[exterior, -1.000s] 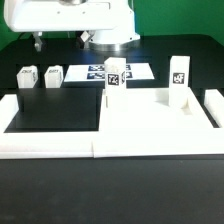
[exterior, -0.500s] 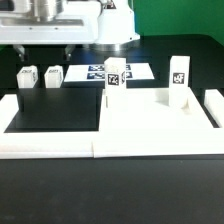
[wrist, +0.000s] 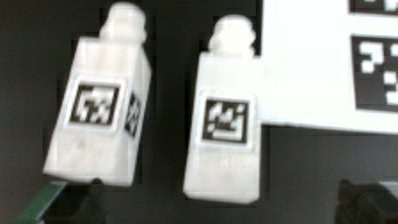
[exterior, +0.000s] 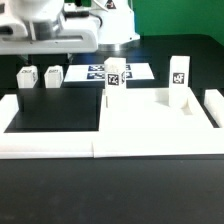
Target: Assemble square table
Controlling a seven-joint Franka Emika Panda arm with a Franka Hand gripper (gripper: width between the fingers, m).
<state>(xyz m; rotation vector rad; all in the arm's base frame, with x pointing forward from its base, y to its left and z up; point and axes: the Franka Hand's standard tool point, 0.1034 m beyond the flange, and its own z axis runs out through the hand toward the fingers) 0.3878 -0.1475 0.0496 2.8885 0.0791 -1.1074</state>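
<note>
My fingers are still high above the white leg (wrist: 224, 130), with black table between them, so my gripper isn't ready to close and should lower first, then close on the leg.
Two small white tagged legs lie side by side on the black table, one (wrist: 98, 110) beside the other (wrist: 226, 118); in the exterior view they are at the back left (exterior: 27, 76) (exterior: 53, 75). My gripper (wrist: 214, 205) is open and empty above them, and its dark fingertips (wrist: 54, 205) straddle both legs. In the exterior view the gripper (exterior: 45, 42) hangs from the arm over these legs. The white square plate (exterior: 145, 118) lies at the exterior view's right. Two more legs (exterior: 114, 76) (exterior: 178, 78) stand upright at its far corners.
The marker board (exterior: 135, 70) lies behind the plate and shows in the wrist view (wrist: 347, 60) next to one leg. White border rails run along the front (exterior: 110, 147), the left (exterior: 8, 108) and the right (exterior: 214, 106).
The arm has moved toward the exterior view's left and come lower, and now hangs over the two lying legs. The parts have not moved.
</note>
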